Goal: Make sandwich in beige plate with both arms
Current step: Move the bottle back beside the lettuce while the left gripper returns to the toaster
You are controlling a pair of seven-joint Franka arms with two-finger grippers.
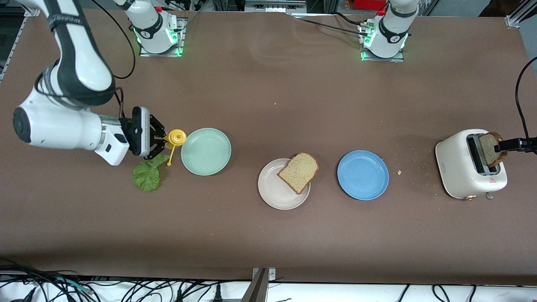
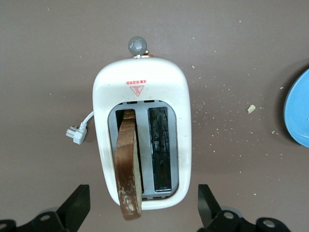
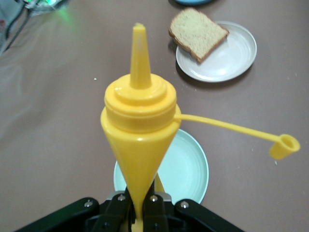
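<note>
I will grab the toaster's bread slice next by its protruding crust end (image 1: 499, 141) with my left gripper. Then I can finish the sandwich on the beige plate (image 1: 277, 193).
The beige plate (image 1: 277, 193) (image 3: 231, 58) lies mid-table with one brown bread slice (image 1: 299, 171) (image 3: 198, 33) resting on its edge. A second slice (image 1: 491, 149) (image 2: 128, 169) stands in one slot of the white toaster (image 1: 470, 163) (image 2: 140, 92) at the left arm's end. My left gripper (image 1: 514, 144) (image 2: 142, 212) hangs over the toaster, open wide, with its fingers clear of both the toaster and the slice. My right gripper (image 1: 161, 140) (image 3: 143, 212) is shut on a yellow squeeze bottle (image 1: 175, 137) (image 3: 140, 125), beside the mint-green plate. A green lettuce leaf (image 1: 147, 175) lies on the table below it.
A mint-green plate (image 1: 205, 151) (image 3: 188, 169) sits toward the right arm's end and a blue plate (image 1: 363, 175) (image 2: 299, 113) between the beige plate and the toaster. The bottle's cap (image 3: 285, 146) dangles on its tether. Crumbs (image 1: 399, 172) dot the table near the toaster.
</note>
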